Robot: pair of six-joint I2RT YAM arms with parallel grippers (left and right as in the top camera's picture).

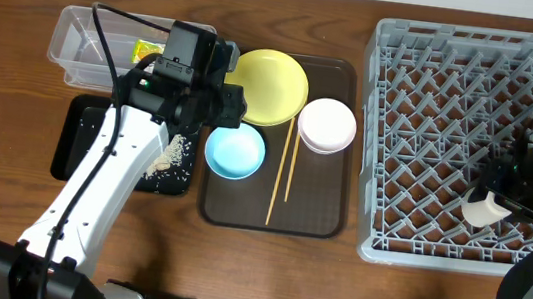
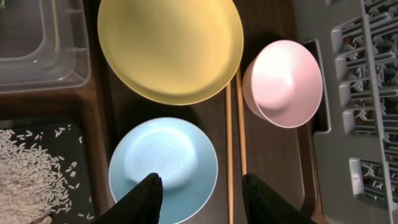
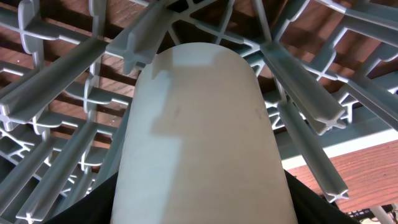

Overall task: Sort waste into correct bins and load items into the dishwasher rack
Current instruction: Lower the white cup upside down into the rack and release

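Observation:
The small white cup's end (image 1: 475,214) sits between pegs at the rack's bottom lattice (image 1: 453,227), so it would stay there if I let go. I will open my right gripper.
My left gripper (image 1: 231,116) (image 2: 200,186) is open and empty above the near rim of the light-blue bowl (image 1: 235,152) (image 2: 163,160), one finger over the bowl and one past the chopsticks (image 1: 281,171) (image 2: 235,134). The yellow plate (image 1: 269,87) (image 2: 169,46) and the pale-pink bowl (image 1: 327,125) (image 2: 283,82) lie beyond it. My right gripper (image 1: 499,200) is shut on the small white cup (image 1: 482,210) (image 3: 199,137), low in the grey dishwasher rack (image 1: 452,110) (image 3: 74,56). The snack wrapper (image 1: 147,51) lies in the clear tub (image 1: 82,43) (image 2: 37,50). Rice (image 1: 171,154) (image 2: 28,177) lies on the black tray (image 1: 81,139). The tissue is out of view.
The plate, bowls and chopsticks sit on a dark-brown serving tray (image 1: 325,212) (image 2: 273,162) between the bins and the rack. The rack's upright pegs closely surround the cup. The left arm lies across the black tray.

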